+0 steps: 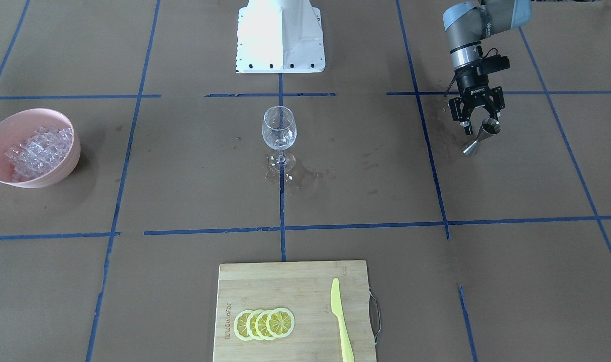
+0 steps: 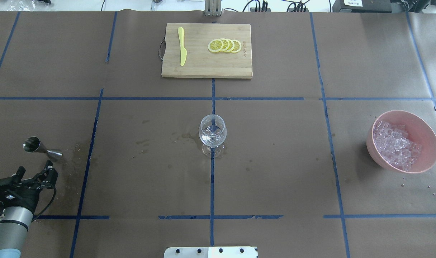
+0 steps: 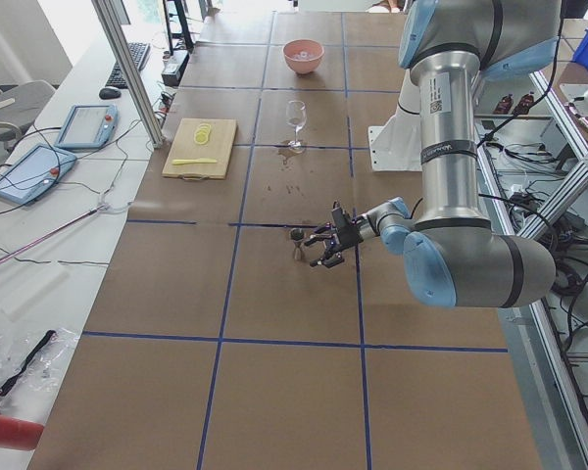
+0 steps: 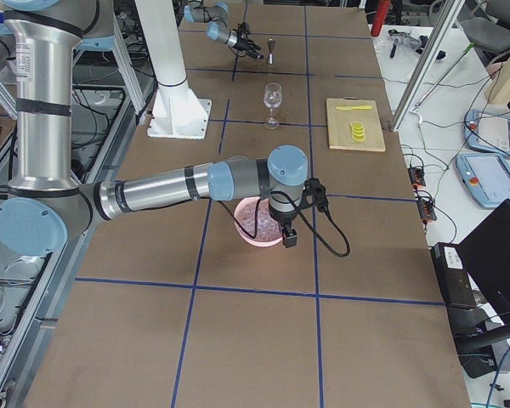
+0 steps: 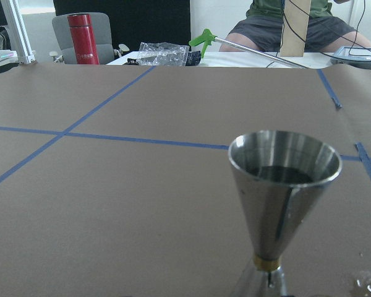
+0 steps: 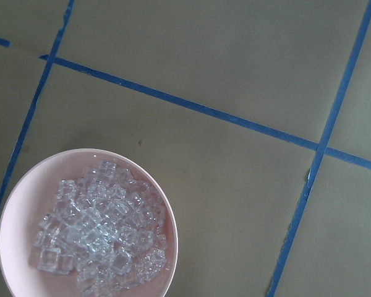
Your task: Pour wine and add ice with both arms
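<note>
The left gripper grabs the jigger by its narrow middle (image 1: 480,139) (image 5: 267,263) where the cups meet next, since the steel jigger flares wide at both cups.
A steel jigger (image 1: 481,134) stands upright on the brown table near its left end; it also shows in the overhead view (image 2: 42,147) and fills the left wrist view (image 5: 283,204). My left gripper (image 1: 482,125) is open and empty, just behind the jigger and apart from it (image 2: 35,167). A clear wine glass (image 1: 279,131) stands at the table's middle (image 2: 212,132). The ice (image 1: 36,151) is heaped in a pink bowl (image 1: 73,151) at the right end (image 2: 395,143). My right gripper (image 4: 286,238) hangs above that bowl; I cannot tell whether it is open. The right wrist view shows the ice (image 6: 99,232) below.
A bamboo cutting board (image 1: 285,286) at the table's far edge holds several lemon slices (image 1: 265,323) and a yellow knife (image 1: 341,322). The white robot base (image 1: 280,37) stands behind the glass. Wet spots (image 1: 305,176) lie around the glass's foot.
</note>
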You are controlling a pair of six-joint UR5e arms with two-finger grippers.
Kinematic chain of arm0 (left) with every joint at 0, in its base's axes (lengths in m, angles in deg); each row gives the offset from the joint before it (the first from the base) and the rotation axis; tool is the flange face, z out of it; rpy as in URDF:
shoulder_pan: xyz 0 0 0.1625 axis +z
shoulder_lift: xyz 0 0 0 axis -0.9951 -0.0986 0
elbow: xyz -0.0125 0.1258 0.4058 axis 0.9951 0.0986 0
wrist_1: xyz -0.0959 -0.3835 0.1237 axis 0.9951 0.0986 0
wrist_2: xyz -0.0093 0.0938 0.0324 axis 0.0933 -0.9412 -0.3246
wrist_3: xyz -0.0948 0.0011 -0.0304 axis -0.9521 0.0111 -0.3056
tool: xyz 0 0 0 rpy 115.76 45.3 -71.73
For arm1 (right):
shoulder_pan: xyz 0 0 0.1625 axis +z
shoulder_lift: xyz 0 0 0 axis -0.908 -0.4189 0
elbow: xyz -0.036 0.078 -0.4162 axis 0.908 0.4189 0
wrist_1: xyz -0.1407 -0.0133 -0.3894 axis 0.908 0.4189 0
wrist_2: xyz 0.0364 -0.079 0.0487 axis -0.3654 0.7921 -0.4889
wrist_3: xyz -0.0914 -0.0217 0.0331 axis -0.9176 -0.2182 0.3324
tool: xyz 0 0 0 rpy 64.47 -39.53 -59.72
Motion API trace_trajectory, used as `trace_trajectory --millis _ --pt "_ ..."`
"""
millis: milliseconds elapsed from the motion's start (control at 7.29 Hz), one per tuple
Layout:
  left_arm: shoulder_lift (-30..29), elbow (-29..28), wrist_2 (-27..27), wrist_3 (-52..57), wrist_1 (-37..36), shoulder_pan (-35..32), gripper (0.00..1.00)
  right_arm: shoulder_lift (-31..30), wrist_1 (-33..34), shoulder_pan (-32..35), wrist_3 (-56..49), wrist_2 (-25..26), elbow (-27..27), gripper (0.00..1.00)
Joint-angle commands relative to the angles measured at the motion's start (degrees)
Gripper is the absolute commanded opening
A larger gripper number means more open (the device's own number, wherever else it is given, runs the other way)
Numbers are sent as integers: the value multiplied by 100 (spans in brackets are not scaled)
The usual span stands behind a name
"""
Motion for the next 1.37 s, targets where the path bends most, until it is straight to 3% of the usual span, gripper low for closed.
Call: trace_trajectory --millis 0,549,960,1235 --pt "-385 -57 -277 266 87 -171 84 17 0 0 0 0 19 100" --pt "-431 -426 -295 363 87 -400 82 17 9 0 0 9 63 100" --pt "-545 -594 -295 363 87 -400 75 17 9 0 0 9 63 100" --pt "-536 -585 -304 363 87 -409 55 17 9 0 0 9 54 100"
